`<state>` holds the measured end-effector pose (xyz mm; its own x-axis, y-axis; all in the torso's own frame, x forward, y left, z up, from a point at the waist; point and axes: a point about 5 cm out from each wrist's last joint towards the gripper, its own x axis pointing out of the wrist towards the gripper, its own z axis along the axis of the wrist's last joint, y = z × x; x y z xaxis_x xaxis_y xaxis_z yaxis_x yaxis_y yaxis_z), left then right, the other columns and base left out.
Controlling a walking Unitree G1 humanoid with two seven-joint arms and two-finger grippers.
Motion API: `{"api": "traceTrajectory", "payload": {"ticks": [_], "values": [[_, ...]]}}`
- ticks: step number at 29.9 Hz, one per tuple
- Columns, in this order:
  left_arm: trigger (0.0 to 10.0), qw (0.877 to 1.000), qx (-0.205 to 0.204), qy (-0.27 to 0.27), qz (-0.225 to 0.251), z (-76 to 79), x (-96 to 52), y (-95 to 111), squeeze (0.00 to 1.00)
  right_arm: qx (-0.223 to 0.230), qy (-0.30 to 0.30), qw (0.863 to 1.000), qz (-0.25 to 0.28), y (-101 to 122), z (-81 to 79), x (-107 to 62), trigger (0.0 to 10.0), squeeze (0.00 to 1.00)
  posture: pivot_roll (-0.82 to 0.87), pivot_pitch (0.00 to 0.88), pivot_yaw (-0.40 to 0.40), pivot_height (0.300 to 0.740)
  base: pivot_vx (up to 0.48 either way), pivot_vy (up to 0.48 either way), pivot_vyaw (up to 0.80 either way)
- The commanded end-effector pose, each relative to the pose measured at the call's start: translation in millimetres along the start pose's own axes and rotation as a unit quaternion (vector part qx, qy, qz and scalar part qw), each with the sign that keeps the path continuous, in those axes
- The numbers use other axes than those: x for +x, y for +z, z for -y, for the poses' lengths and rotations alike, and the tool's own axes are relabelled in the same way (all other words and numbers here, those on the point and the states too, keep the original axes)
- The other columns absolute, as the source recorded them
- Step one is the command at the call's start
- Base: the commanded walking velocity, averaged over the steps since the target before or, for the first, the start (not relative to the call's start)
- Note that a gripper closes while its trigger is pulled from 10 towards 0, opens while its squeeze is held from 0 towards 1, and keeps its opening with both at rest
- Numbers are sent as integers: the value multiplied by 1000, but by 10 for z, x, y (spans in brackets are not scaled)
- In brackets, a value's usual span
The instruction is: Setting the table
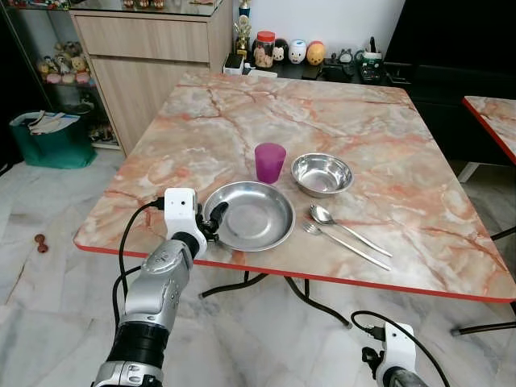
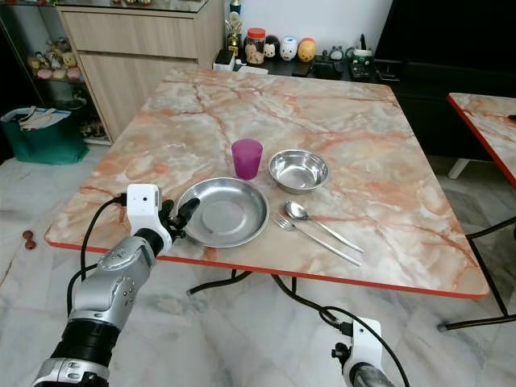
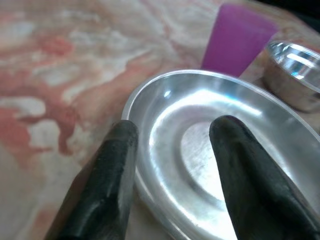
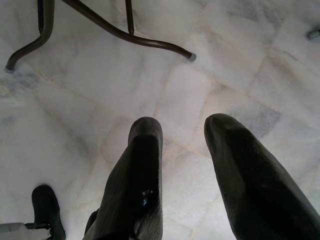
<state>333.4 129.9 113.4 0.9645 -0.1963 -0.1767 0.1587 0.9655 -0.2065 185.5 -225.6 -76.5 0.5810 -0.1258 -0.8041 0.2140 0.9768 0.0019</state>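
The steel plate's round dish is far wider than the open fingers, so my left gripper will next grip the plate by its thin raised rim [image 1: 206, 209].
A round steel plate [image 1: 251, 216] lies near the front edge of the marble table [image 1: 322, 113]. Behind it stand a purple cup [image 1: 269, 162] and a steel bowl [image 1: 322, 174]. A spoon [image 1: 339, 224] and a fork [image 1: 343, 246] lie side by side to the plate's right. My left gripper [image 1: 214, 219] is open at the plate's left rim. In the left wrist view one finger [image 3: 107, 175] is outside the rim and the other [image 3: 245, 170] is over the plate's inside. My right gripper [image 4: 182, 127] hangs open low over the floor.
A wooden cabinet [image 1: 153, 56] and a green bag [image 1: 50, 137] stand at the left. Jars and figurines [image 1: 290, 52] line a low shelf behind the table. A second table [image 1: 496, 113] juts in at the right. Curved table legs [image 4: 125, 35] cross the tiled floor.
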Motion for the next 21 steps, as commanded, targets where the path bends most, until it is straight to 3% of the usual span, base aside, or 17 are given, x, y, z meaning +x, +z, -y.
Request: {"api": "traceTrajectory", "payload": {"ticks": [1, 7, 8, 17, 21], "values": [[10000, 1000, -12, 14, 12, 14, 58, 77, 1000, -3, -3, 1000, 3, 30, 31, 1, 10000, 0, 131, 0, -76, 740, 0, 0, 0], [10000, 998, -20, 50, 32, 3, 153, 196, 1000, -7, -4, 1000, 2, 32, 41, 0, 10000, 0, 126, 0, -82, 740, 0, 0, 0], [10000, 998, -19, 50, 32, 6, 164, 199, 0, -7, -4, 1000, 2, 33, 42, 0, 10000, 0, 125, 0, -83, 740, 0, 0, 0], [10000, 998, -23, 53, 14, 55, 248, 100, 0, -9, -4, 1000, 3, 41, 47, 0, 10000, 0, 112, 0, -86, 740, 0, 0, 0], [10000, 997, -13, 69, 41, 67, 266, 146, 0, -14, -3, 1000, 4, 49, 54, 1, 10000, 0, 109, 0, -92, 740, 0, 0, 0]]}}
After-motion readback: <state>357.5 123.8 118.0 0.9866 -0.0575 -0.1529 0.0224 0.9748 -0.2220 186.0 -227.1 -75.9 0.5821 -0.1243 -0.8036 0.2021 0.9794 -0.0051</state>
